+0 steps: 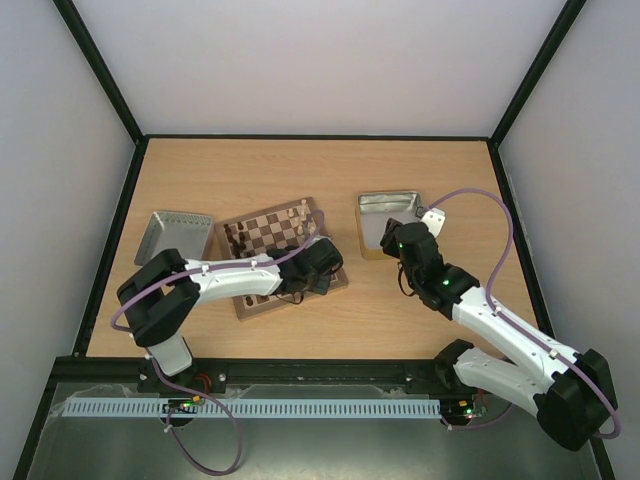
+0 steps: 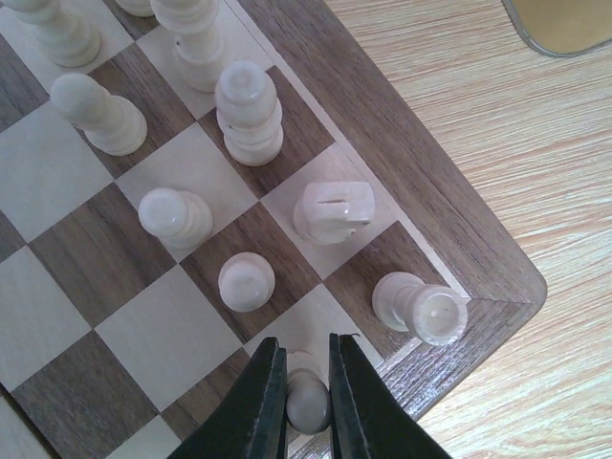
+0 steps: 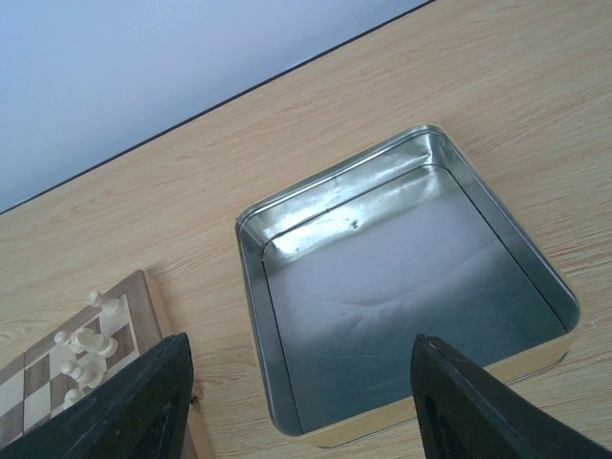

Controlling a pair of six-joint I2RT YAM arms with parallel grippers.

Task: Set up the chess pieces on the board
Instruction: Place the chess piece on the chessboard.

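Observation:
The cream pawn stands on its flat cream square beside the rook [image 2: 428,308] and would remain standing, so it is now time to open my left gripper.
The wooden chessboard [image 1: 262,232] lies at the table's middle, with dark pieces [image 1: 234,238] at its left edge and cream pieces [image 1: 301,213] at its right. My left gripper [image 2: 308,382] is over the board's near right corner, shut on a cream pawn [image 2: 307,402] that stands on a cream square. Beside it stand a cream rook [image 2: 428,308], a knight [image 2: 335,210] and more cream pawns [image 2: 246,280]. My right gripper [image 3: 298,402] is open and empty, hovering over an empty metal tin [image 3: 402,287]. The board's corner [image 3: 143,301] shows at the left of that view.
A second metal tin [image 1: 178,235] lies left of the board. The empty tin [image 1: 388,222] lies right of the board, under my right arm. Black frame rails edge the table, with white walls around.

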